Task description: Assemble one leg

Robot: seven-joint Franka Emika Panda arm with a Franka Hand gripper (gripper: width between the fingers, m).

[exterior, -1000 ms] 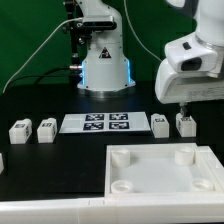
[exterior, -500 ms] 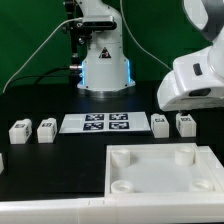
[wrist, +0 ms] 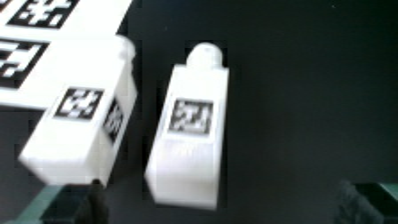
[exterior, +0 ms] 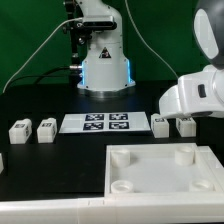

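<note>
The leg's round tip has to stay free for the white panel's corner socket, so the gripper needs to grab the leg by its square tagged body (exterior: 187,129) (wrist: 189,132) next.
Two legs lie side by side in the wrist view, white pegs with square tags: one (wrist: 80,110) next to the marker board (wrist: 36,30), the other (wrist: 192,125) straight below my gripper (wrist: 217,205). The gripper is open, with dark fingertips (wrist: 68,205) showing wide apart on either side of that second leg and not touching it. In the exterior view the gripper (exterior: 185,121) hangs low over the right-hand pair of legs (exterior: 160,123), partly hiding the outer one (exterior: 187,127). Two more legs (exterior: 20,130) (exterior: 46,129) lie at the exterior view's left.
The marker board (exterior: 105,123) lies in the middle of the black table. A large white square panel (exterior: 165,170) with round corner sockets lies at the front. The robot base (exterior: 104,65) stands behind.
The arm has come down over the right-hand pair of legs. Its white hand now sits slightly lower and partly hides the outer leg.
</note>
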